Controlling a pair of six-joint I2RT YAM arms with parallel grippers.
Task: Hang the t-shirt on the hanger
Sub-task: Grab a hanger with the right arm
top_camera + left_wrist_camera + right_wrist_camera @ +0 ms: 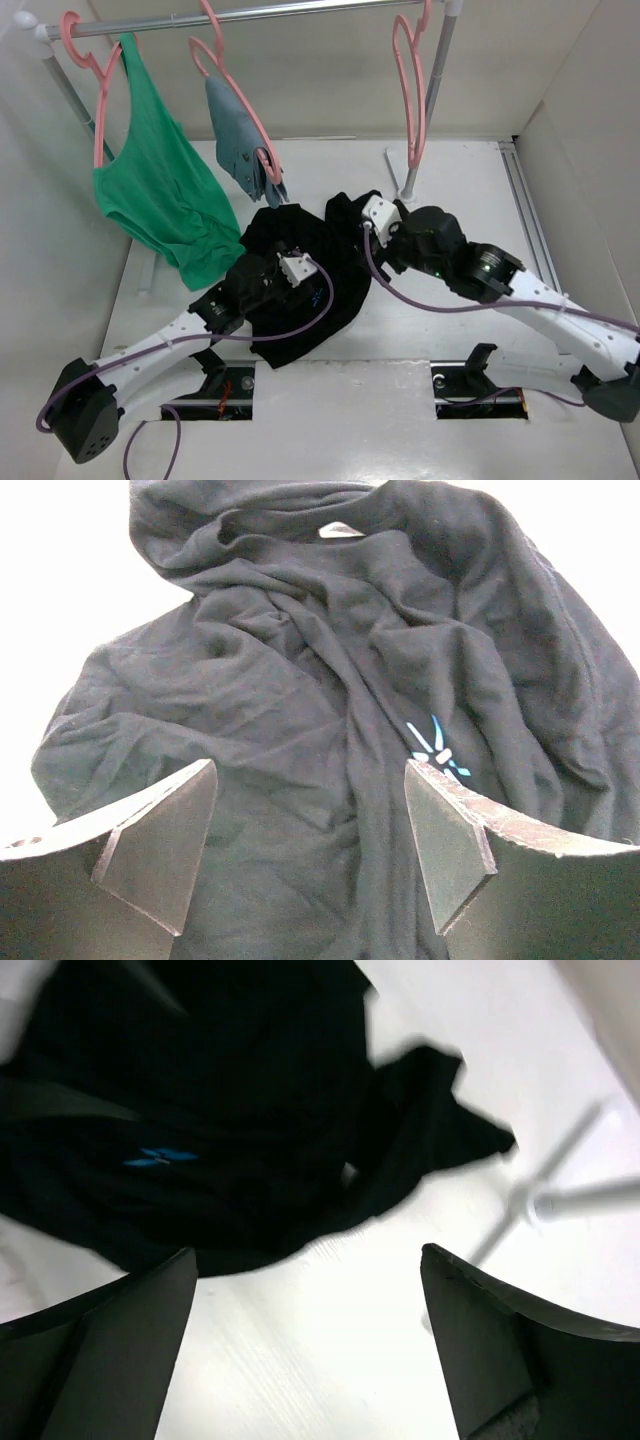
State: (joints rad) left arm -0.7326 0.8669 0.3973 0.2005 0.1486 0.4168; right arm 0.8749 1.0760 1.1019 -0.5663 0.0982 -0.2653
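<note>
My right gripper is to grab the pink hanger by its near arm next. That leaves the far arm free to go into the t-shirt.
The black t-shirt (310,270) lies crumpled on the white table at the centre. Its blue starburst mark (437,744) shows in the left wrist view and in the right wrist view (160,1156). The empty pink hanger (410,90) hangs on the rail at the upper right. My left gripper (296,262) is open and empty, low over the shirt's middle; the cloth (300,700) lies between its fingers (160,840). My right gripper (372,213) is open and empty, above bare table beside the shirt's right edge (300,1130).
A green tank top (160,190) and a grey-blue garment (240,135) hang on pink hangers on the rail (250,14) at the back left. The rail's stand (415,165) rises at the back right; its foot shows in the right wrist view (545,1195). White walls close in on the table.
</note>
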